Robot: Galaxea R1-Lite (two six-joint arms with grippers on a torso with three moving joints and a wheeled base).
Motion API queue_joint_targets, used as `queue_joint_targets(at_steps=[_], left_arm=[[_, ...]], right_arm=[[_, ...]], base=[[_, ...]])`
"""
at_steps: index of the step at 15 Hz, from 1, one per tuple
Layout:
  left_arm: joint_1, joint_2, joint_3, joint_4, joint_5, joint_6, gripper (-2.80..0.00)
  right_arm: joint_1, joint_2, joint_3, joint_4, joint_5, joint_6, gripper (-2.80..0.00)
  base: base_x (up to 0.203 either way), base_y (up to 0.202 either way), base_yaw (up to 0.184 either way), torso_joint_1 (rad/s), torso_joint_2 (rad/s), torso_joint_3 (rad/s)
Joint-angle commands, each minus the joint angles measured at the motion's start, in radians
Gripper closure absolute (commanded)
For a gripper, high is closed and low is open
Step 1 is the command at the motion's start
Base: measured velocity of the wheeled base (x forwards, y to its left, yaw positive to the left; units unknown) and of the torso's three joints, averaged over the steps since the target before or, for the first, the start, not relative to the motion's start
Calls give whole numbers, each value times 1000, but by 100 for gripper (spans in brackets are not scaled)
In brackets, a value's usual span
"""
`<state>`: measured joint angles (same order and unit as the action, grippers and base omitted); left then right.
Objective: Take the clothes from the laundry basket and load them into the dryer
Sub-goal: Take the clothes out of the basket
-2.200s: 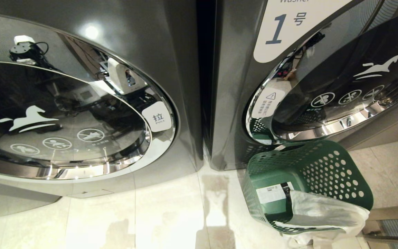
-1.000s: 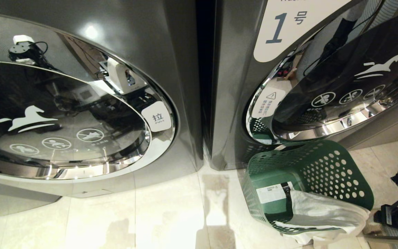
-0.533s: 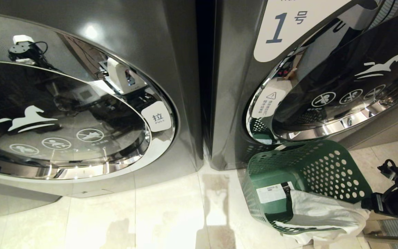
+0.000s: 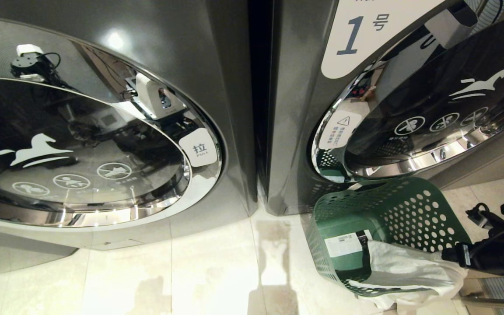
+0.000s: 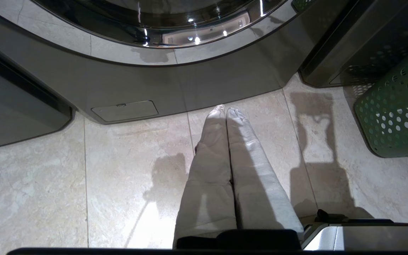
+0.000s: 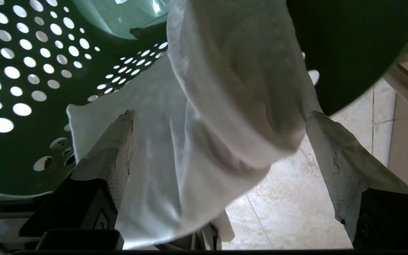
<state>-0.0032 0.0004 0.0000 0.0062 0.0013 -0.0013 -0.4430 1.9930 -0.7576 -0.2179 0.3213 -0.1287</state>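
My right gripper will next take the cloth from the laundry basket (image 4: 409,210) to the dryer, so it will grab the white cloth by its bunched fold (image 4: 432,267).
A green perforated laundry basket (image 4: 409,210) stands upright on the floor in front of the washer (image 4: 295,109) marked 1. The washer's round door (image 4: 449,105) is closed. White cloth (image 4: 405,267) hangs over the basket's rim. My right arm (image 4: 492,256) reaches in from the right edge, right beside the cloth. In the right wrist view my right gripper (image 6: 221,114) is open, one finger on each side of the hanging white cloth (image 6: 225,88), not closed on it. My left gripper (image 5: 225,109) is shut and empty, parked low over the floor.
A second machine (image 4: 103,144) with its door closed stands to the left. Pale floor tiles (image 4: 199,271) lie in front of both machines. A wall base and a metal rail (image 4: 497,302) run close behind the basket on the right.
My right arm has come into the head view from the right edge and moved left, up to the white cloth at the basket's mouth. The basket and cloth have stayed put.
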Motion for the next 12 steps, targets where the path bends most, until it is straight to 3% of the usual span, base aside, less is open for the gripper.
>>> queue_joint_targets(at_steps=[1,8,12], left_arm=[[0,-2,2,0,0,0,0],[0,-2,2,0,0,0,0],[0,-2,2,0,0,0,0]], right_arm=[[5,45,1,-25,2,-3,-280],[55,105,-21,-96,65,-15,-280],[77,148,-27,-60,44,-173,-280]], base=[[0,0,0,0,0,0],[0,0,0,0,0,0],[0,0,0,0,0,0]])
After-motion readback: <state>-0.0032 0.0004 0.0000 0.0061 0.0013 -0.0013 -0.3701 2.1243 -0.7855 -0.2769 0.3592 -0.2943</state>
